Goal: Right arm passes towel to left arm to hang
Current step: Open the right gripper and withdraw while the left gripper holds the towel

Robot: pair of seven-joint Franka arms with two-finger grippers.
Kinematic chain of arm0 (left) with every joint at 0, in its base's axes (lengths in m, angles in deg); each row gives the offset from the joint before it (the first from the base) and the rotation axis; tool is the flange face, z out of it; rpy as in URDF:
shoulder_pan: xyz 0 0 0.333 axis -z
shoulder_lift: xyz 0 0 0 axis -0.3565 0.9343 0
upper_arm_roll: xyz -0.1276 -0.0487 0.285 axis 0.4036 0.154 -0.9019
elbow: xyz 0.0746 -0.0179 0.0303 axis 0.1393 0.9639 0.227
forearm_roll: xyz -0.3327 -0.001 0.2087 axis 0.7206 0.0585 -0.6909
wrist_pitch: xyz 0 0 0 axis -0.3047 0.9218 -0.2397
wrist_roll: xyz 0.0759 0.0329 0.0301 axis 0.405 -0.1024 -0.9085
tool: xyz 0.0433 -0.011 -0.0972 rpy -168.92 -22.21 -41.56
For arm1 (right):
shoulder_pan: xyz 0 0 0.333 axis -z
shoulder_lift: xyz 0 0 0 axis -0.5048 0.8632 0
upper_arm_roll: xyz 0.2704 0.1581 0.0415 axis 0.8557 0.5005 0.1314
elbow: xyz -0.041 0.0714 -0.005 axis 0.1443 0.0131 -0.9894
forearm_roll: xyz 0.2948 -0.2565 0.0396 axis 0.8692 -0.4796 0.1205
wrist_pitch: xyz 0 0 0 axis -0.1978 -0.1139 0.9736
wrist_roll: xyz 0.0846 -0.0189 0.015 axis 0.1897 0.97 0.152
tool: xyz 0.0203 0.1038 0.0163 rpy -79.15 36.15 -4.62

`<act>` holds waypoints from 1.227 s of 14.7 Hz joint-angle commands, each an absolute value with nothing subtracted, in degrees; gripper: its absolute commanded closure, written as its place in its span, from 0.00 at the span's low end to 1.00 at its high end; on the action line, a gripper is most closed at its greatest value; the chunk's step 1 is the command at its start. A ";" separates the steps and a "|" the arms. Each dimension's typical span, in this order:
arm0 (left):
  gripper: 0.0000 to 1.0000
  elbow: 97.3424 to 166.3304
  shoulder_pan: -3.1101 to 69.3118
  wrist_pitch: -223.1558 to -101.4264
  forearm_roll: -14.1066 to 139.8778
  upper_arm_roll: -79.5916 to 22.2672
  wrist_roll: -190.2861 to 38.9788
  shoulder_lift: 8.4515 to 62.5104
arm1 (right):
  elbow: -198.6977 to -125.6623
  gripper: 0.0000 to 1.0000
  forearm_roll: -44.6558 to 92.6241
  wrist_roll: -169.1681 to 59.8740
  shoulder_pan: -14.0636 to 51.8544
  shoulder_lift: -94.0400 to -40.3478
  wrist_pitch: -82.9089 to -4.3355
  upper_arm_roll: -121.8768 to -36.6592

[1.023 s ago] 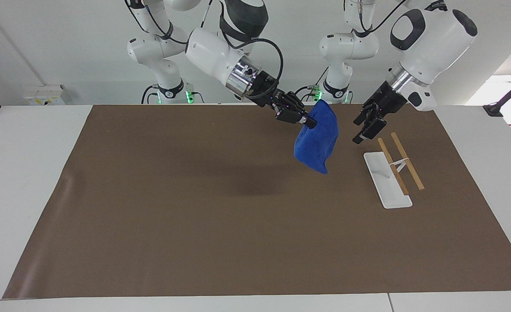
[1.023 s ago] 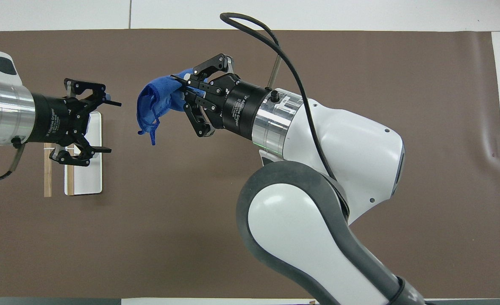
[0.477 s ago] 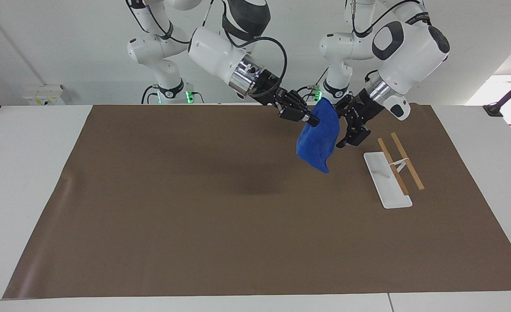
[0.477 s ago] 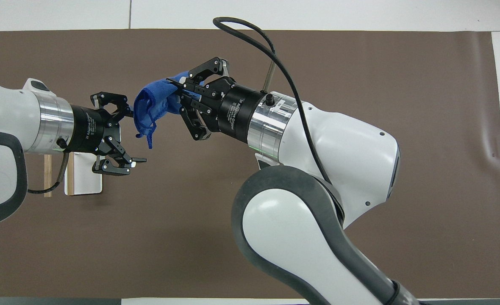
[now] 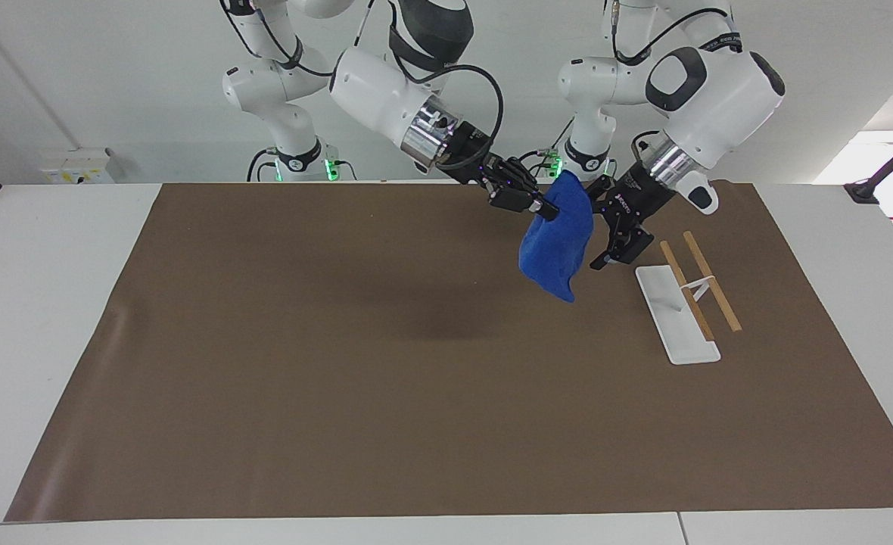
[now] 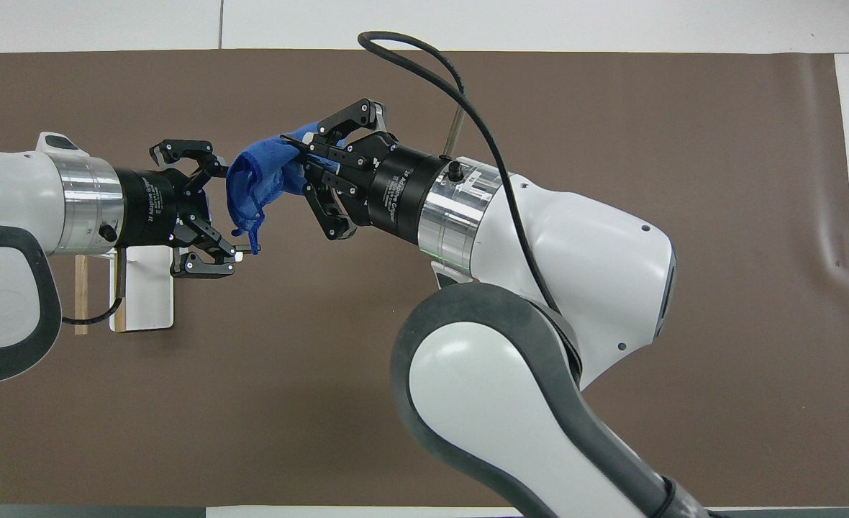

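My left gripper grabs the towel by its loose hanging edge (image 6: 235,197) next, since my right gripper's fingers crowd the towel's pinched corner.
My right gripper (image 5: 543,211) is shut on the upper corner of the blue towel (image 5: 556,246) and holds it up in the air over the brown mat, beside the rack. The towel hangs down from it in a bunch. In the overhead view the right gripper (image 6: 301,154) pinches the towel (image 6: 257,178) the same way. My left gripper (image 5: 598,231) is open, and its fingers stand on either side of the towel's hanging edge, close to it or just touching. It shows in the overhead view too (image 6: 227,210), with the towel's edge between the open fingers.
A small hanging rack (image 5: 679,312), a white base with two wooden rods, lies on the brown mat (image 5: 340,341) toward the left arm's end of the table. It shows partly under the left wrist in the overhead view (image 6: 147,298).
My left gripper has swung from over the rack toward the towel and now has its open fingers around the towel's edge. My right gripper has held the towel nearly still.
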State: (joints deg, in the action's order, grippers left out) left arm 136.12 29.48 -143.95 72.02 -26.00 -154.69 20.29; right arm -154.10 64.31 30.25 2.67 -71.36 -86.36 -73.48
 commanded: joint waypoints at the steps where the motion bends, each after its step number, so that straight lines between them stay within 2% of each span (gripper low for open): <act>1: 0.00 137.69 30.02 -145.46 73.17 -26.33 -155.31 19.36 | -153.79 1.00 64.94 28.76 2.46 -71.02 -87.65 -73.37; 2: 0.00 137.69 30.02 -145.55 73.17 -26.33 -155.40 19.36 | -153.79 1.00 64.94 28.76 2.37 -71.02 -87.65 -73.37; 3: 0.05 137.69 29.94 -145.55 73.17 -26.33 -155.48 19.36 | -153.88 1.00 64.94 28.67 2.37 -71.02 -87.65 -73.37; 4: 0.28 137.69 29.94 -145.46 73.17 -26.33 -155.48 19.36 | -153.88 1.00 64.94 28.33 2.46 -71.02 -87.65 -73.37; 5: 0.83 137.60 29.85 -145.63 73.17 -26.33 -155.22 19.44 | -153.88 1.00 64.94 28.24 2.46 -71.02 -87.65 -73.37; 6: 1.00 137.08 29.50 -145.72 73.17 -26.33 -155.22 19.88 | -153.88 1.00 64.94 28.23 2.46 -71.02 -87.74 -73.37; 16: 1.00 134.09 28.53 -146.43 72.73 -26.77 -151.44 20.85 | -153.88 1.00 64.85 27.27 2.63 -71.02 -87.92 -73.37; 17: 1.00 133.47 28.53 -146.25 72.64 -26.85 -151.53 20.85 | -153.88 0.56 64.85 26.66 2.72 -71.02 -87.92 -73.46; 18: 1.00 133.12 28.44 -146.16 72.29 -26.94 -151.44 20.85 | -153.88 0.01 64.59 24.65 2.64 -71.02 -88.01 -73.55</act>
State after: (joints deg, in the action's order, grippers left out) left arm 134.63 28.75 -146.27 72.22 -26.73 -152.49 20.35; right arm -154.10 64.27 28.31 2.69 -71.31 -86.70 -73.56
